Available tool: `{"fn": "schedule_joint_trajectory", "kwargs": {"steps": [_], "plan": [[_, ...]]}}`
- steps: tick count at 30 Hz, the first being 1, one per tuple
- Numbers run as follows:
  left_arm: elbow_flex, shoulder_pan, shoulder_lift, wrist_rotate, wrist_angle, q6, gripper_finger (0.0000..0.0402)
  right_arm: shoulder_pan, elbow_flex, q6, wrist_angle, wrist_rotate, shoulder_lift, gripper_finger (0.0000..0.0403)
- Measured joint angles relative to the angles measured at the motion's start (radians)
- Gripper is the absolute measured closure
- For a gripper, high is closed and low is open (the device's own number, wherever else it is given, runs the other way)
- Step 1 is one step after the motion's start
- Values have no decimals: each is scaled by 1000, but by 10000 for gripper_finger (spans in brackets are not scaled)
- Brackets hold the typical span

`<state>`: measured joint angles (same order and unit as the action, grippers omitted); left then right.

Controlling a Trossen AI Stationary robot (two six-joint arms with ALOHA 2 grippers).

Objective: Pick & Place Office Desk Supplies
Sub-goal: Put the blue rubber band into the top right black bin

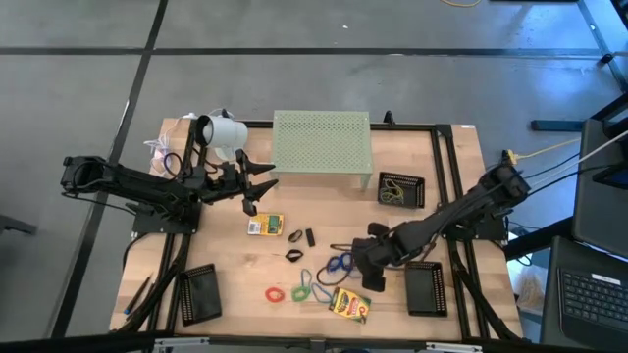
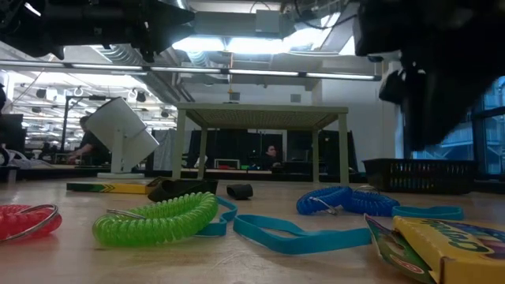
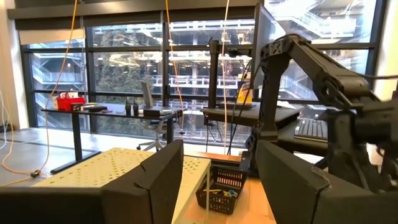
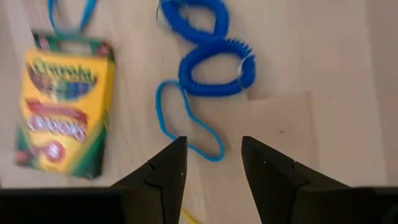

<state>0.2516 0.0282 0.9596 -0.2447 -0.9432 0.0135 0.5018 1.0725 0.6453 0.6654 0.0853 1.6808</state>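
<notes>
My right gripper should next grab the thin blue band by its looped end [image 4: 212,154] to tidy the loose desk supplies.
A yellow-and-green crayon box [image 1: 349,305] lies flat near the table's near edge, and a second one [image 1: 265,225] lies at mid-table. A blue coil loop [image 4: 214,62] with a thin blue band [image 4: 186,121] rests on the wood beside a green coil [image 2: 158,219] and a red loop [image 1: 274,293]. Small black clips [image 1: 295,236] lie between the boxes. My right gripper [image 4: 211,149] is open and points down above bare wood, just beside the blue band, touching nothing. My left gripper [image 1: 259,186] is open and held level in the air near the far-left part of the table.
The pale green perforated stand [image 1: 322,142] stands at the far middle, with the white lamp-like object [image 1: 224,130] to its left. A black basket [image 1: 401,189] sits to the stand's right. Two black trays [image 1: 199,293] [image 1: 426,287] lie near the near corners.
</notes>
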Motion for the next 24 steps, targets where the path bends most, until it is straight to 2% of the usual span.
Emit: {"fn": "schedule_joint_trajectory", "kwargs": {"steps": [6, 19, 24], "plan": [[0, 0, 0, 0, 0, 0, 203, 11, 0, -81, -3, -4, 70, 247], [0, 0, 0, 0, 0, 0, 203, 11, 3, -85, -11, -16, 166, 248], [0, 0, 0, 0, 0, 0, 203, 11, 3, -81, -20, -15, 170, 265]]}}
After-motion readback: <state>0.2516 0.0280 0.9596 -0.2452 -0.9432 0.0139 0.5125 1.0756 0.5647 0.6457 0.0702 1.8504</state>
